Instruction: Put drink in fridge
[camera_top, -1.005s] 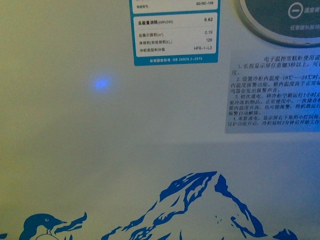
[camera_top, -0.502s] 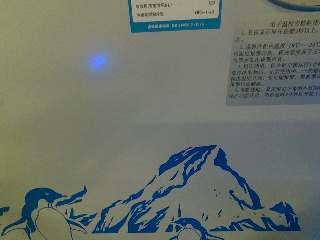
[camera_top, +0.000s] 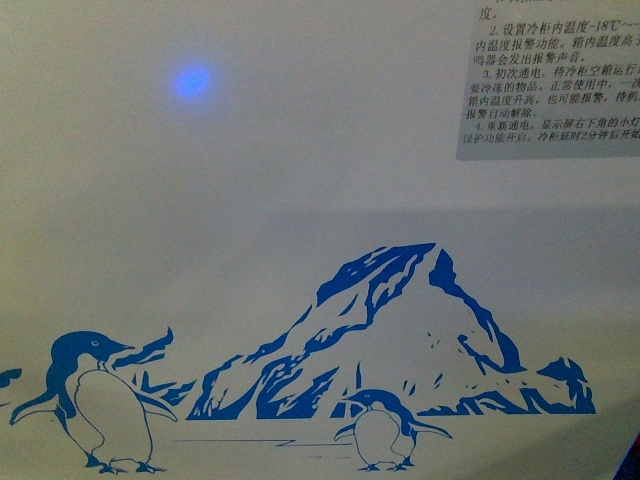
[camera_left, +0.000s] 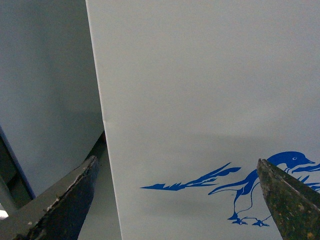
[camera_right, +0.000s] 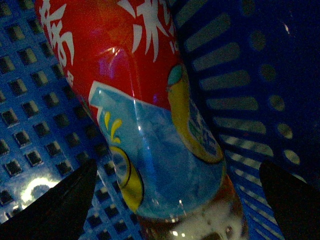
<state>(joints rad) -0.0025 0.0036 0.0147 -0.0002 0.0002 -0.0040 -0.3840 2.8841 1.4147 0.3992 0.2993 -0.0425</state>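
Next, the right gripper grabs the bottle around its blue label section (camera_right: 167, 170) to put it in the fridge.
The fridge's white front (camera_top: 300, 180) fills the front view, with its blue mountain and penguin picture (camera_top: 390, 330). In the left wrist view the same white wall (camera_left: 210, 100) with a penguin is close ahead, and my left gripper (camera_left: 177, 200) is open and empty before it. In the right wrist view the drink (camera_right: 150, 110), a bottle with a red, blue and yellow label and amber liquid, lies in a blue crate (camera_right: 30, 100). My right gripper (camera_right: 180, 205) is open, its fingers on either side of the bottle. The cap is out of view.
A grey instruction sticker (camera_top: 550, 80) is on the fridge front at upper right, and a blue light spot (camera_top: 192, 81) at upper left. A grey wall (camera_left: 45, 85) stands beside the fridge's corner. The crate's slotted side (camera_right: 240, 75) rises close to the bottle.
The front view has dropped down the fridge front: the energy label has left the top of the picture and both penguins now show in full.
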